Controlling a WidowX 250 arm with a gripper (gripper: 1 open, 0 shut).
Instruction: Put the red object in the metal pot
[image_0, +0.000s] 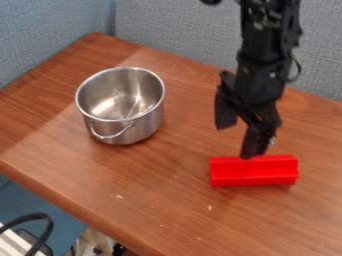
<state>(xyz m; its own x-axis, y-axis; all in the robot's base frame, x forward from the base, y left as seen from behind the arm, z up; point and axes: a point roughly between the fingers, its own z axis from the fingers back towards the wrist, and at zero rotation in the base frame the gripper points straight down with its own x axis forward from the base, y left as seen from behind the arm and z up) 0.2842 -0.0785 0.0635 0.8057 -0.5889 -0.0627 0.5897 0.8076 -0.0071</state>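
My gripper's fingers are still above the far edge of the red block, so it is too early to close on the block. My gripper lowers next.
The red object (253, 171) is a long red block with a groove along its top, lying on the wooden table (54, 100) at the front right. My gripper (239, 134) hangs just above the block's far edge with its two dark fingers spread and nothing between them. The metal pot (122, 105) stands upright at the left of the table, shiny and empty, its wire handle resting down against its front side. The pot and the block are well apart.
The table's front edge runs diagonally from the left side to the bottom, just left of the middle. A blue-grey wall (54, 30) stands behind the table. Cables (27, 235) show on the floor below the front edge.
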